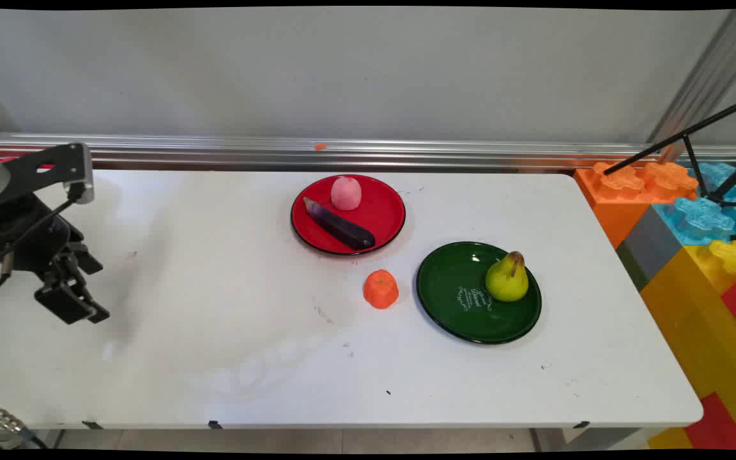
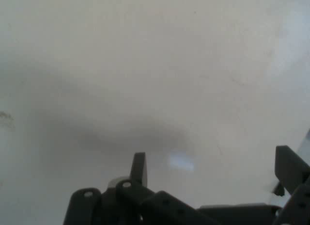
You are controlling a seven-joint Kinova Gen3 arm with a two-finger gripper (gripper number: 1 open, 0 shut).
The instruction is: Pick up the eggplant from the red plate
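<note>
My gripper grabs the dark purple eggplant by the middle of its body (image 1: 338, 223) next, to lift the eggplant off the red plate (image 1: 387, 214).
My black gripper (image 1: 77, 306) hangs over the left end of the white table (image 1: 214, 306), far from every object. In the hand view the gripper (image 2: 213, 169) stands open, its two fingers wide apart with only bare tabletop between them. A red plate (image 1: 387, 214) at the table's middle back carries a pink peach-like fruit (image 1: 345, 193) and a dark purple eggplant (image 1: 340, 225). An orange toy fruit (image 1: 381, 289) lies on the table between the plates. To its right a green plate (image 1: 457, 294) holds a yellow-green pear (image 1: 507, 278).
Large orange, blue, yellow and red building blocks (image 1: 694, 243) stand stacked past the table's right end, with a black tripod (image 1: 700, 150) over them. An aluminium rail (image 1: 355, 153) runs along the wall behind the table.
</note>
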